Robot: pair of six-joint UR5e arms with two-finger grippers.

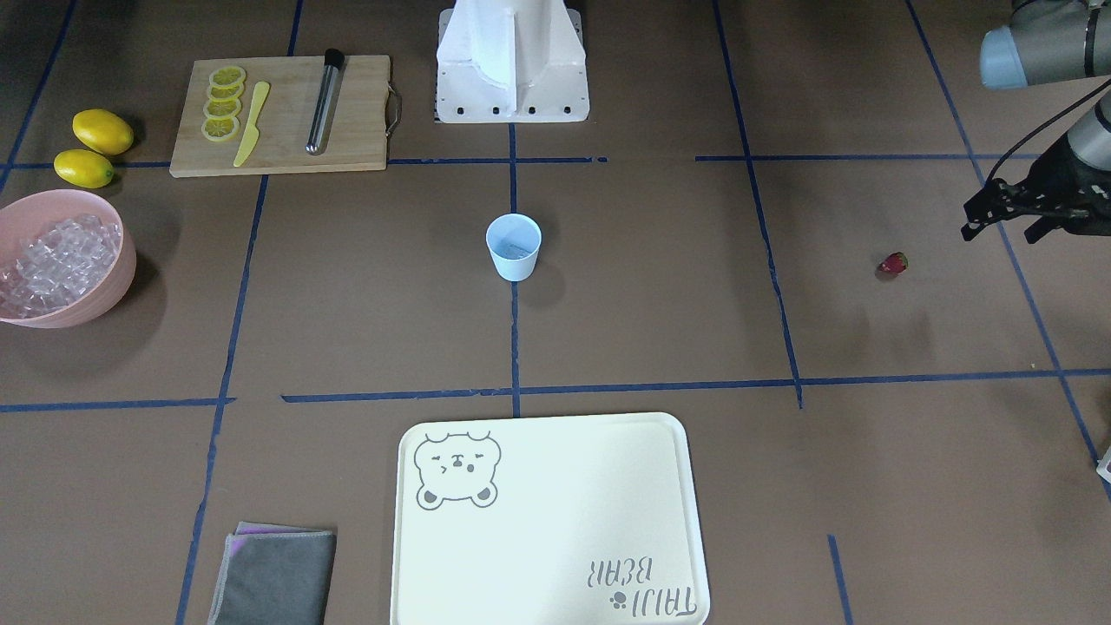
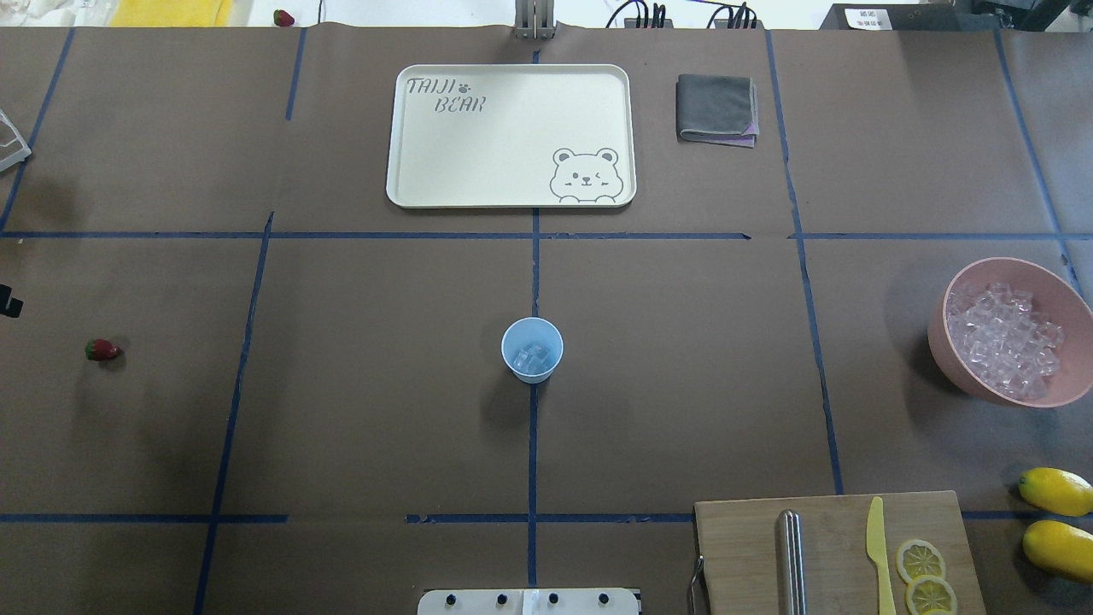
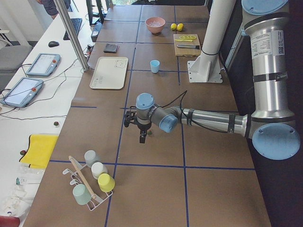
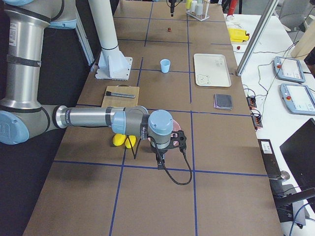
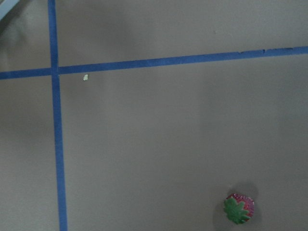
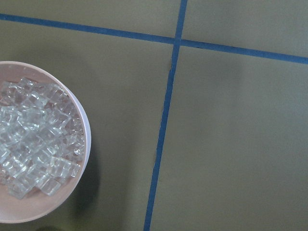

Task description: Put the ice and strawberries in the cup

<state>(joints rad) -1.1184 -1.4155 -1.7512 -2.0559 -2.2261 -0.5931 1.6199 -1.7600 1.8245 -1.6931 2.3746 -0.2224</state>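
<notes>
My left gripper takes hold of the small red strawberry by its plump body next, to add fruit to the iced cup.
The pale blue cup stands upright at the table's middle, with a few ice cubes in its bottom; it also shows in the front view. More ice fills the pink bowl on my right. The strawberry lies on the table far to my left, also at the lower right of the left wrist view. My left gripper hovers open and empty just beside and above it. My right gripper hangs beside the bowl; I cannot tell its state.
A wooden board holds lemon slices, a yellow knife and a metal rod. Two lemons lie beside it. A cream tray and grey cloth sit at the far side. A cup rack stands at the left end.
</notes>
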